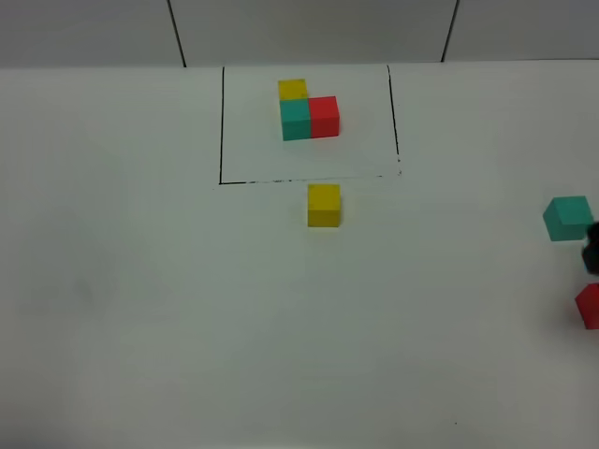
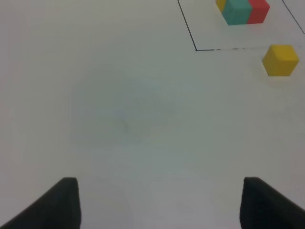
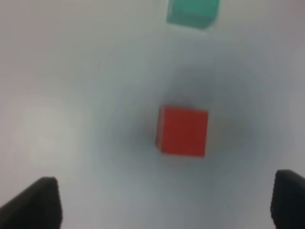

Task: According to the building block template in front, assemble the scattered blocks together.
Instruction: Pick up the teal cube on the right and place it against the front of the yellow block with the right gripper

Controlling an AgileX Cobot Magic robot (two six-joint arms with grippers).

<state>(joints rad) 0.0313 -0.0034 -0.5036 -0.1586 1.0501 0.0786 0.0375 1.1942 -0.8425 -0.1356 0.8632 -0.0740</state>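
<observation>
I will next grab the teal block by its opposite sides with my right gripper, so that I can build the corner of the L beside the yellow block.
The building block template (image 1: 307, 112) is an L of yellow, teal and red cubes inside a black drawn frame (image 1: 222, 122) at the back middle; it also shows in the left wrist view (image 2: 240, 10). Of the scattered blocks, the yellow one (image 1: 324, 205) (image 2: 280, 60) sits just in front of the frame. The teal one (image 1: 568, 218) (image 3: 193, 12) and the red one (image 1: 590, 306) (image 3: 182, 131) lie at the far right edge. My right gripper (image 3: 164, 205) hangs open above the red block, not touching it. My left gripper (image 2: 167, 205) is open over bare table, well away from the yellow block.
A white tabletop (image 1: 187, 309) fills the view, with a grey wall (image 1: 309, 28) behind it. A black part of my right arm (image 1: 591, 251) shows between the teal and red blocks at the right edge.
</observation>
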